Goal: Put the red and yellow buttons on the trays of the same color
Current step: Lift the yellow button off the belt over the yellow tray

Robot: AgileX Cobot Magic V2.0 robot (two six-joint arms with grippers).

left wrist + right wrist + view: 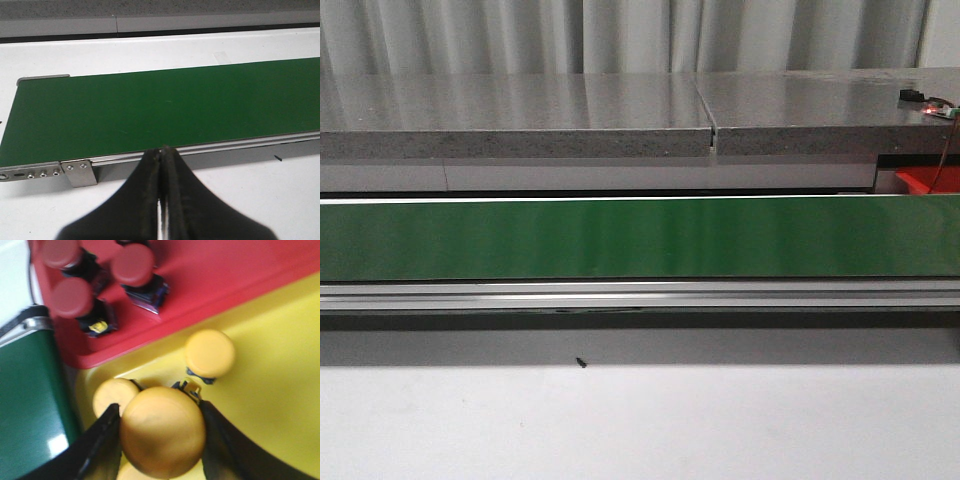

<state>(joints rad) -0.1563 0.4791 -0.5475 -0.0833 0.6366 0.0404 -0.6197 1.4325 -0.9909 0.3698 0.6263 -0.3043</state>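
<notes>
I should lower the yellow button with my right gripper before I open: its cap is high over the yellow tray in the right wrist view, so the button would fall if I opened.
In the right wrist view my right gripper is shut on a yellow button, both black fingers pressed to its cap, above the yellow tray. More yellow buttons rest in that tray, one just behind the held cap. Three red buttons stand in the red tray beside it. My left gripper is shut and empty, hovering at the near edge of the green belt. In the front view only a corner of the red tray shows at the right.
The green conveyor belt runs across the front view on a metal rail, with grey slabs behind it and white table in front. A small device with a red light sits on the far slab.
</notes>
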